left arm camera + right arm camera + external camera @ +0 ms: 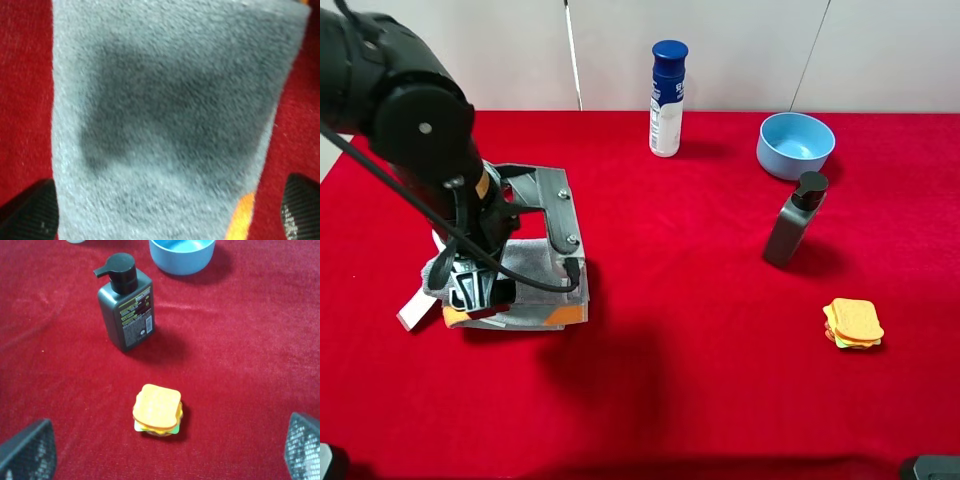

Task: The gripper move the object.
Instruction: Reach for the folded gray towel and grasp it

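Note:
The left gripper takes hold of the folded grey towel by its terry body (165,125) next, to move it across the red cloth.
The folded grey terry towel (532,268) with orange stripe bands lies on the red cloth at the left, its white tag (414,312) sticking out to the left. My left gripper (480,292), on the bulky black arm, is down right over it. In the left wrist view the towel (170,115) fills the frame and the left gripper (165,220) is open, with one dark fingertip (30,215) showing at each side of the towel. My right gripper (165,455) is open and empty above the cloth, far from the towel.
A small orange-yellow toy sandwich (852,324) lies at the right, also in the right wrist view (157,411). A dark pump bottle (794,220), a blue bowl (795,145) and a white bottle with a blue cap (666,98) stand towards the back.

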`<action>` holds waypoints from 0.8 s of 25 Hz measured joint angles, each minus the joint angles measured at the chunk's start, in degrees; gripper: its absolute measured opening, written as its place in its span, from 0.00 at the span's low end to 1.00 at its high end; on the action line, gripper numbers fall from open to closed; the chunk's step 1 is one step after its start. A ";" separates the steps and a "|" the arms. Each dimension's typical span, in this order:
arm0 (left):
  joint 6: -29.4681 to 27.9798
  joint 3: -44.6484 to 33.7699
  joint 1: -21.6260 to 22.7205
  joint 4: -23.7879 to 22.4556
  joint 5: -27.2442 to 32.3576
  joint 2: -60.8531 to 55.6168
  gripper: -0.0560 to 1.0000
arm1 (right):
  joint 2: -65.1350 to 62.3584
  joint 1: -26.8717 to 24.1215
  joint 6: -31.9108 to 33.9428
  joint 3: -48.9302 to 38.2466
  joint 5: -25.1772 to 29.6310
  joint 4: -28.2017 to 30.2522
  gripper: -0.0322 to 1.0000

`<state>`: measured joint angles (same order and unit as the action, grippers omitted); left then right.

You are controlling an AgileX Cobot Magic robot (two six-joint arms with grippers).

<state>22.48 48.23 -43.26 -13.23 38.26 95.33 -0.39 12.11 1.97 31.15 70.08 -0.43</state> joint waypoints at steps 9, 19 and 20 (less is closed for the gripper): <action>0.00 0.00 0.00 -0.47 -4.54 3.97 0.88 | 0.00 0.00 0.00 0.00 0.00 -0.04 0.70; 0.00 0.00 0.00 -0.35 -8.40 7.70 0.88 | 0.00 0.00 0.00 0.00 0.00 -0.16 0.70; 0.05 -0.05 0.00 -0.21 -8.71 7.92 0.88 | 0.00 0.00 0.00 0.00 0.00 -0.16 0.70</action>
<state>22.53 48.18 -43.26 -13.44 29.55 103.26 -0.39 12.11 1.97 31.15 70.08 -0.59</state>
